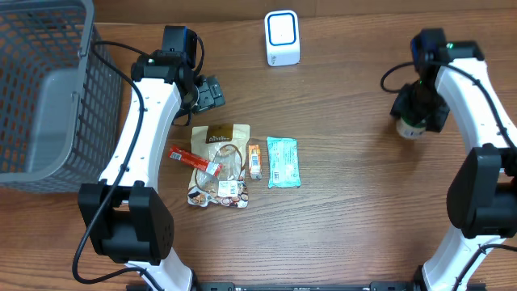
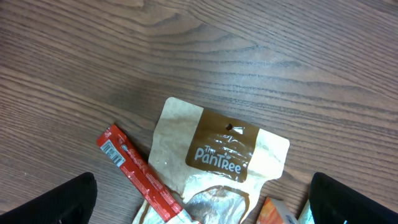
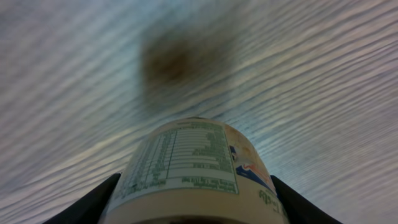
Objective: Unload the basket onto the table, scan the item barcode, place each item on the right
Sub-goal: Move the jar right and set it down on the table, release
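Observation:
The container point(image 1: 410, 128) hangs above the table with its shadow apart and would fall to the table if let go, so my right gripper keeps hold of it for now.
My right gripper point(image 3: 194, 206) is shut on a pale round container point(image 3: 193, 165); its printed nutrition label faces the camera and one dark finger lies against each side. In the overhead view the right gripper point(image 1: 418, 109) holds the container point(image 1: 410, 128) at the right side of the table. The white scanner point(image 1: 282, 38) stands at the back centre, well to the left of it. My left gripper point(image 2: 202, 194) is open and empty, hovering over a tan Pantree pouch point(image 2: 217, 155). In the overhead view the left gripper point(image 1: 212, 93) sits just behind the pouch point(image 1: 218, 166).
A red stick pack point(image 1: 194, 160) lies across the pouch, with a small orange bar point(image 1: 254, 160) and a teal packet point(image 1: 283, 162) beside it. A grey mesh basket point(image 1: 40, 89) fills the far left.

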Available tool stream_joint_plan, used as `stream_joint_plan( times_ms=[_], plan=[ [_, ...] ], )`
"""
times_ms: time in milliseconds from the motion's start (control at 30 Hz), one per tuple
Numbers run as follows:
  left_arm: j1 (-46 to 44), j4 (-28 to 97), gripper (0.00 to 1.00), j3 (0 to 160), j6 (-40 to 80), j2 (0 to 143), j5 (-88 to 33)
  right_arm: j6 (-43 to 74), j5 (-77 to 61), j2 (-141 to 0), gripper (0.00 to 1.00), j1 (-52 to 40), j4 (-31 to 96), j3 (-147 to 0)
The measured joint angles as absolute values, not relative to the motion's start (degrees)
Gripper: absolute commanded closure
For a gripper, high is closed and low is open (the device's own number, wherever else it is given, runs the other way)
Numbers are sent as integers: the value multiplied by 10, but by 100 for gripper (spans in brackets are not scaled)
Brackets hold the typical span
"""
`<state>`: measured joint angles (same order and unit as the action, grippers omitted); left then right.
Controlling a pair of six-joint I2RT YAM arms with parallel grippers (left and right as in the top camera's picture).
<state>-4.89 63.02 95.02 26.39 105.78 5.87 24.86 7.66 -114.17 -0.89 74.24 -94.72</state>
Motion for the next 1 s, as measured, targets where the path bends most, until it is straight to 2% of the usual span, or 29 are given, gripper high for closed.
stream_joint_plan(
  times_ms=[167, 300, 433, 467, 533, 600, 833, 1000],
  plan=[
    [-49, 630, 0, 950, 264, 1058, 58, 249, 75, -1142, 95, -8, 683, -881],
    [-49, 630, 0, 950, 264, 1058, 59, 249, 74, -1142, 82, -8, 652, -845],
    [-49, 630, 0, 950, 264, 1058, 59, 249, 74, -1142, 60, -8, 627, -817],
    [-49, 630, 0, 950, 264, 1058, 59, 249, 74, -1142, 51, -8, 621, -810],
    [-49, 630, 0, 950, 264, 1058, 59, 249, 74, -1142, 22, -8, 615, -799],
    [-49, 630, 0, 950, 264, 1058, 59, 248, 74, -1142, 7, -8, 613, -794],
    [-49, 630, 0, 950, 264, 1058, 59, 251, 74, -1142, 4, -8, 618, -794],
    [-49, 630, 0, 950, 264, 1058, 59, 243, 74, -1142, 4, -8, 673, -820]
  ],
)
